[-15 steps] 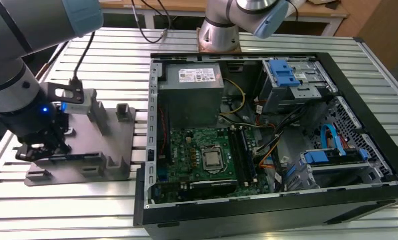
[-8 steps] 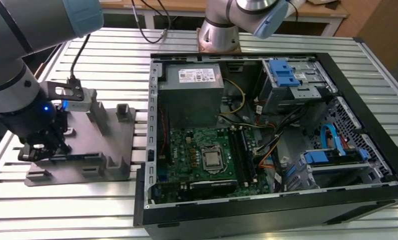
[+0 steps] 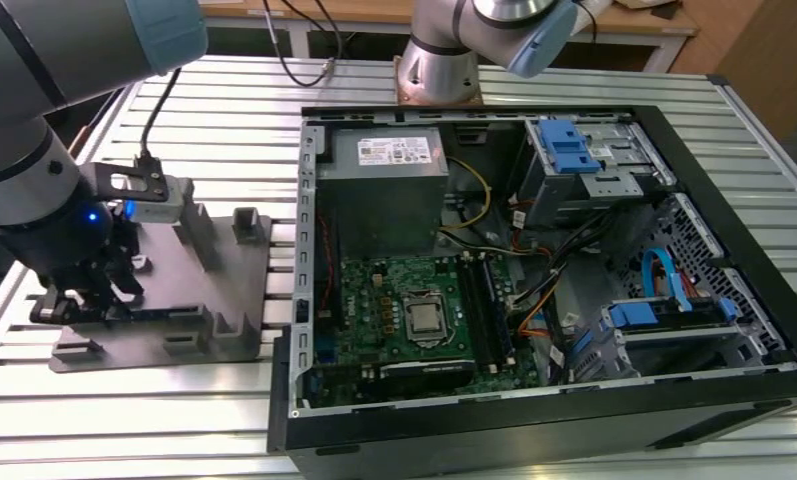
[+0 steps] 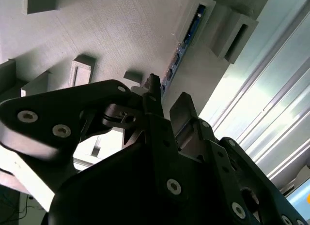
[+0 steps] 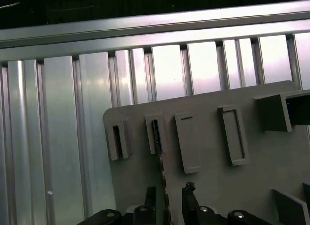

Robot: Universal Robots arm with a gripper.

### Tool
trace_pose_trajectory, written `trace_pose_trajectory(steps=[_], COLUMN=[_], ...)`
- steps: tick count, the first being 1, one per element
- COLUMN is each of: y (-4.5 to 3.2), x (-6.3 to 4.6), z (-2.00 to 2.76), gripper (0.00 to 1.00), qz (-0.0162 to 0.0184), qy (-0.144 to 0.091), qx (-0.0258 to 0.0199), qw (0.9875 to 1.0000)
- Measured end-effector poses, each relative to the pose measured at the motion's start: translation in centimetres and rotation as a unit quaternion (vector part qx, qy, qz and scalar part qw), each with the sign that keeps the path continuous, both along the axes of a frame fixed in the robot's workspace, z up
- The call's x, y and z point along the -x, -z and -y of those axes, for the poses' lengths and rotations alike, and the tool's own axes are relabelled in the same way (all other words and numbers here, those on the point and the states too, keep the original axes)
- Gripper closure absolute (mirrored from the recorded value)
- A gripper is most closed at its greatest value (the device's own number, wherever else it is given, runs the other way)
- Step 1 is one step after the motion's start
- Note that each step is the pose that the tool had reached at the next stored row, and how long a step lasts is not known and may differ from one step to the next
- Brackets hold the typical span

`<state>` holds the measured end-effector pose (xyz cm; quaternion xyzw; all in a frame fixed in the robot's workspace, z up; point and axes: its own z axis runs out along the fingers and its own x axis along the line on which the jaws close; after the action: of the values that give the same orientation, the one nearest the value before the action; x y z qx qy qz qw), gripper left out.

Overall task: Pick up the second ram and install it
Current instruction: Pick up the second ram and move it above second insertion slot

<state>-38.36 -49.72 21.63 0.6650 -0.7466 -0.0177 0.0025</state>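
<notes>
I will next pick up the second ram with my gripper by its bare middle part (image 5: 167, 203), because the sides of the holder's slot close around the ram's end.
The second ram (image 4: 181, 46) is a thin dark bluish stick standing on edge in a slot of the grey holder plate (image 4: 111, 36). The first wrist view shows the second ram (image 5: 159, 147) as a narrow dark line running toward the fingers. My gripper (image 4: 167, 97) is open, one black fingertip on each side of the stick's near end, with a gap left on both sides. The same straddle appears at the gripper (image 5: 168, 193) in the first wrist view. In the exterior view the gripper (image 3: 85, 295) hangs low over the holder plate (image 3: 225, 290) at the exterior view's left.
An open computer case (image 3: 692, 420) lies to the exterior view's right of the plate, with the green motherboard (image 3: 371, 290) and its long black slots (image 3: 485, 310) inside. Cables, a power supply (image 3: 385, 155) and blue drive bays fill the case. A second arm's base (image 3: 438, 70) stands behind.
</notes>
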Motion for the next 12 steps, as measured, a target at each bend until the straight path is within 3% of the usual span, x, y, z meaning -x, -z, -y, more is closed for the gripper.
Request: trace_pose_trajectory(steps=[3, 6, 8, 12], y=[0.05, 0.21, 0.53, 1.24], x=[0.0, 0.0, 0.0, -0.1], z=[0.03, 0.04, 0.04, 0.03], gripper=[0.64, 0.64, 0.64, 0.64], qz=[0.0001, 0.0001, 0.0001, 0.0001], qy=[-0.003, -0.029, -0.044, -0.048], qx=[0.0005, 0.0012, 0.0012, 0.0013], qw=[1.0, 0.9996, 0.999, 0.9989])
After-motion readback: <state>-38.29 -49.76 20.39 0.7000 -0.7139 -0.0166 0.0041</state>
